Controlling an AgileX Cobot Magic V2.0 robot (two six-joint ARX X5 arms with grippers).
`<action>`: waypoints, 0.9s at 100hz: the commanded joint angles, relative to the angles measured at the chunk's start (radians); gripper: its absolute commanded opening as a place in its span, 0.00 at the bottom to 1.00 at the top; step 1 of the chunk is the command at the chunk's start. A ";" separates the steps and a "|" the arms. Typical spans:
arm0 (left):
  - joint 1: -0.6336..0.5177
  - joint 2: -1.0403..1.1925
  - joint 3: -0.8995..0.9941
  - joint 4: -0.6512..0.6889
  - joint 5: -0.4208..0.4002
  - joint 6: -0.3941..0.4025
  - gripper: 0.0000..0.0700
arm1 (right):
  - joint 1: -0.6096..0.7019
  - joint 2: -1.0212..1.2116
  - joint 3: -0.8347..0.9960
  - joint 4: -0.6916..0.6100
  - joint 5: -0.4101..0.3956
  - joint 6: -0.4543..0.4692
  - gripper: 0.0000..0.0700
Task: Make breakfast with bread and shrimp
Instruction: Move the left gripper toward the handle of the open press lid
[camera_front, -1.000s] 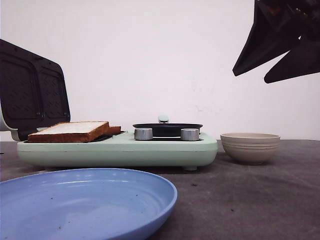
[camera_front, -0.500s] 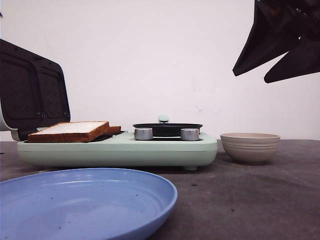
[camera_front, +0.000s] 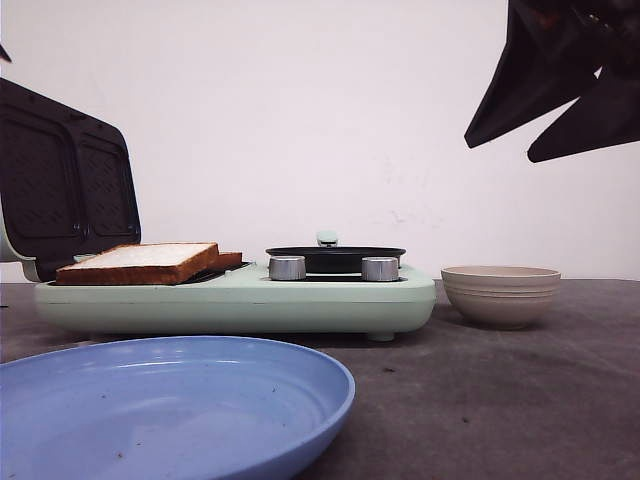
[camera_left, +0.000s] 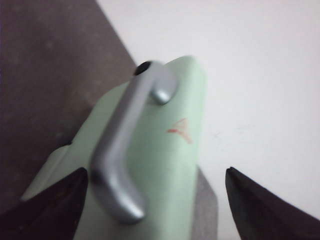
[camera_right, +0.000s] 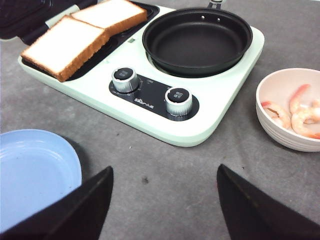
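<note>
My left gripper needs to rise about 3 cm and move about 3 cm toward the handle before it closes on it, because the silver handle (camera_left: 120, 150) is still beyond my fingertips, over the green lid (camera_left: 175, 165).
Two slices of bread (camera_front: 140, 262) (camera_right: 67, 45) lie side by side on the open sandwich maker's (camera_front: 235, 300) grill plate. Shrimp (camera_right: 300, 107) lie in the beige ribbed bowl (camera_front: 500, 295) (camera_right: 287, 125) to the right of the appliance. My left gripper (camera_left: 157, 202) is open, its fingers still short of the raised green lid (camera_left: 175, 165) and its silver handle (camera_left: 120, 150), without touching them. In the front view only a dark tip of it shows at the left edge. My right gripper (camera_front: 498, 153) (camera_right: 165, 200) hangs open and empty high above the table's right side.
A black frying pan (camera_right: 197, 35) sits on the appliance's right half, behind two silver knobs (camera_right: 177, 100). The lid (camera_front: 60, 180) stands upright at the far left. A blue plate (camera_front: 170, 400) (camera_right: 35, 170) lies at the front left on the grey table (camera_right: 200, 185).
A dark tip of the left gripper has come down into the front view's top left edge. The right gripper has hardly moved.
</note>
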 joint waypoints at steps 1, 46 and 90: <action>0.004 0.013 0.023 0.003 0.000 0.035 0.67 | 0.007 0.004 0.006 0.009 0.003 0.013 0.57; -0.018 0.071 0.023 0.019 -0.027 0.031 0.67 | 0.007 0.004 0.006 0.011 0.005 0.031 0.57; -0.045 0.111 0.023 0.089 -0.040 -0.017 0.49 | 0.007 0.004 0.006 0.010 0.004 0.035 0.57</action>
